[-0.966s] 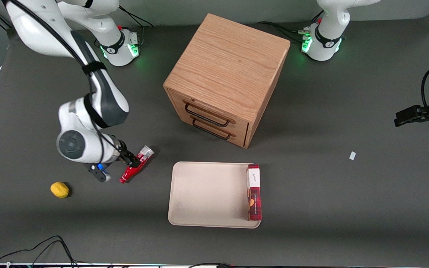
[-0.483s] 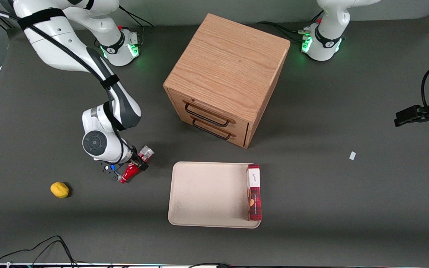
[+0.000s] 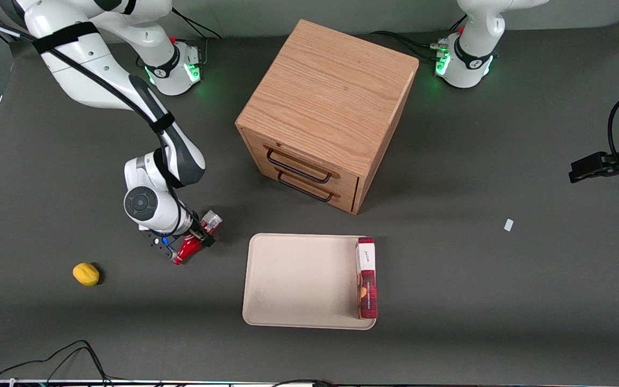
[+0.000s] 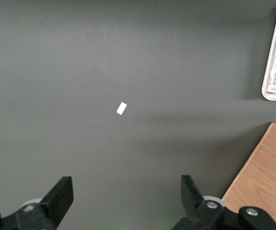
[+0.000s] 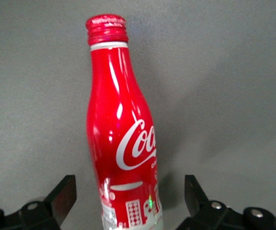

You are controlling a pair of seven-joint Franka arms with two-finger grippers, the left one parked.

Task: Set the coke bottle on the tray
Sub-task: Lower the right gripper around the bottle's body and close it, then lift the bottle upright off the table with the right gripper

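My gripper picks up the coke bottle by its red body (image 3: 191, 245) next, to set the coke bottle on the tray (image 3: 299, 279).
The coke bottle (image 3: 187, 249) lies on its side on the dark table, beside the tray toward the working arm's end, with its silvery end (image 3: 212, 219) pointing toward the cabinet. In the right wrist view the bottle (image 5: 121, 120) is red with white script and a red cap. My gripper (image 3: 195, 238) is low over the bottle's middle. It is open, and its fingers (image 5: 63, 196) stand on either side of the bottle's lower body with gaps, as the right wrist view (image 5: 128, 194) shows. The beige tray (image 3: 299, 279) lies flat on the table, apart from the bottle.
A red-and-white box (image 3: 367, 277) lies on the tray along its edge nearest the parked arm's end. A wooden two-drawer cabinet (image 3: 325, 107) stands farther from the camera than the tray. A yellow fruit (image 3: 86, 274) and a white scrap (image 3: 508, 224) lie on the table.
My arm has swung in toward the bottle and the gripper has come down over its middle. The bottle, tray and box have not moved.
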